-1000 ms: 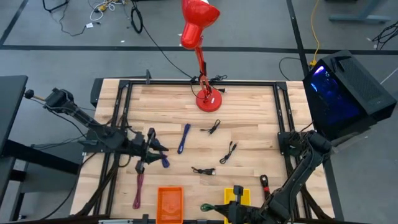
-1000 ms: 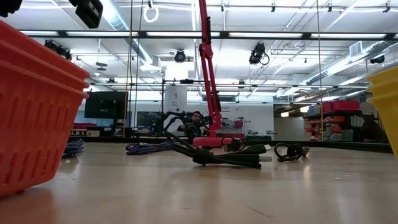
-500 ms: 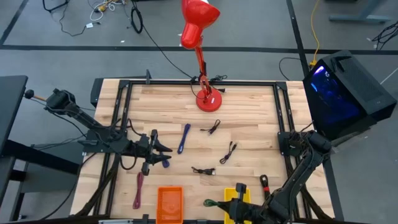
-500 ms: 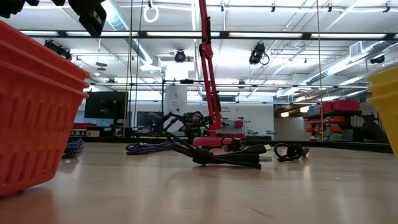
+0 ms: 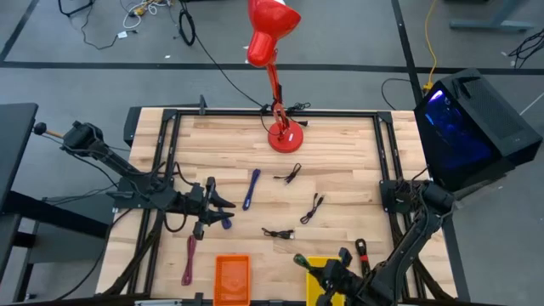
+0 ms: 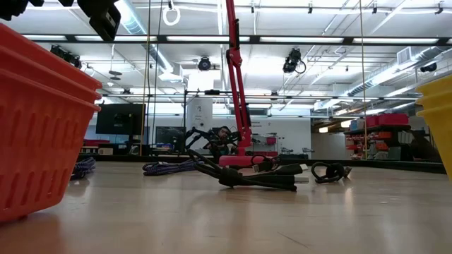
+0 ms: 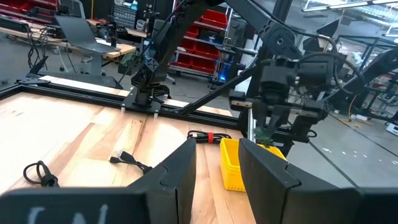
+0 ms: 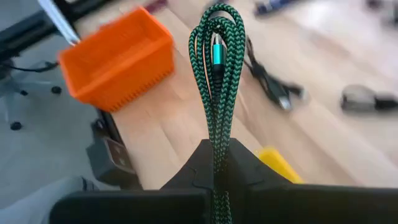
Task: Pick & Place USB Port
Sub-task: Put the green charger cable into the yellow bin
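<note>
The looped end sticks out over wood, so the green cable's loops need to go down about 6 cm and about 3 cm across, over the yellow bin, before my right gripper lets go of them.
A green-and-black braided USB cable, folded into a narrow bundle, sits in my right gripper, which is shut on it. In the high view this gripper is at the near edge, by the far-left corner of the yellow bin. The left wrist view shows it above that bin. My left gripper is open over the table's left half, near a short blue cable. In its own view the left gripper has nothing between its fingers. My right gripper pinches the cable bundle between its two fingers at one end of the loops. Several strands lie side by side in the hold. The rest of the bundle sticks out past the fingertips and is lifted clear of the table.
An orange bin stands at the near edge, left of the yellow one. Loose on the wood are two blue cables, three black cables, a purple one and a red-and-black one. A red lamp's base stands at the far edge.
My right gripper has carried the green cable toward the table's right and a little toward the far edge, from between the two bins up to the yellow bin's far-left corner. My left gripper has shifted slightly toward the right.
</note>
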You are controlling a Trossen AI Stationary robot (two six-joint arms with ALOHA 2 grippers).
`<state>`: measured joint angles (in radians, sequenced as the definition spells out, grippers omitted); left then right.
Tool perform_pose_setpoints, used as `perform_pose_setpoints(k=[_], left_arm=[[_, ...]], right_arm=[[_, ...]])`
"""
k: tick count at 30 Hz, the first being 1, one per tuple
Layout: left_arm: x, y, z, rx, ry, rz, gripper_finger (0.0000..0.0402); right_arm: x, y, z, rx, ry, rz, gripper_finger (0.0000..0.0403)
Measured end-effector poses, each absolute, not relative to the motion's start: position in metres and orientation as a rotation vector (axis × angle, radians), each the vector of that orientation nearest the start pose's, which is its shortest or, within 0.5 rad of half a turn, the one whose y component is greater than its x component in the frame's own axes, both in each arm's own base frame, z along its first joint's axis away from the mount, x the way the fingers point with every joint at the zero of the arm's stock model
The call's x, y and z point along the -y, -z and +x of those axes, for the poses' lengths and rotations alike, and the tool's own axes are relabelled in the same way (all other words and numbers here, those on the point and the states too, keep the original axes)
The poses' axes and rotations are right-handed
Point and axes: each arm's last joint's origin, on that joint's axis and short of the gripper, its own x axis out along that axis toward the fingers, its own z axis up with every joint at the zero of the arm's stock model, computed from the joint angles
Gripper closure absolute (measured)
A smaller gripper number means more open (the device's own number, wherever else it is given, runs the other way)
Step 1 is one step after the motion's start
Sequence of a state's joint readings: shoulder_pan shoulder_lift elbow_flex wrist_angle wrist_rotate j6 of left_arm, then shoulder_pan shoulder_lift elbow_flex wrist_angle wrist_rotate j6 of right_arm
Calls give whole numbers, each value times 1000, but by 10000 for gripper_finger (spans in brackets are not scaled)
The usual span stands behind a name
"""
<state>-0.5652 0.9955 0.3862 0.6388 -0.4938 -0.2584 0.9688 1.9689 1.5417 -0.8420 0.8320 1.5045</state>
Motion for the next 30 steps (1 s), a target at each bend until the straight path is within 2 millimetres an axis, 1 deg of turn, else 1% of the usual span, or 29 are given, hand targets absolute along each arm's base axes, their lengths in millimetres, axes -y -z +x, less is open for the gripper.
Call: perform_pose_setpoints(k=[10, 16, 26, 30], left_arm=[[98, -236, 180, 11, 74, -270, 275], [98, -236, 180, 10, 74, -265, 275], [98, -236, 180, 8, 74, -263, 275], [98, -236, 180, 8, 74, -262, 275]], right_arm=[[-315, -205, 239, -722, 512, 572, 392], [-312, -193, 236, -794, 558, 608, 392], [-309, -175, 233, -829, 575, 666, 392], [-309, -173, 233, -831, 563, 670, 392]])
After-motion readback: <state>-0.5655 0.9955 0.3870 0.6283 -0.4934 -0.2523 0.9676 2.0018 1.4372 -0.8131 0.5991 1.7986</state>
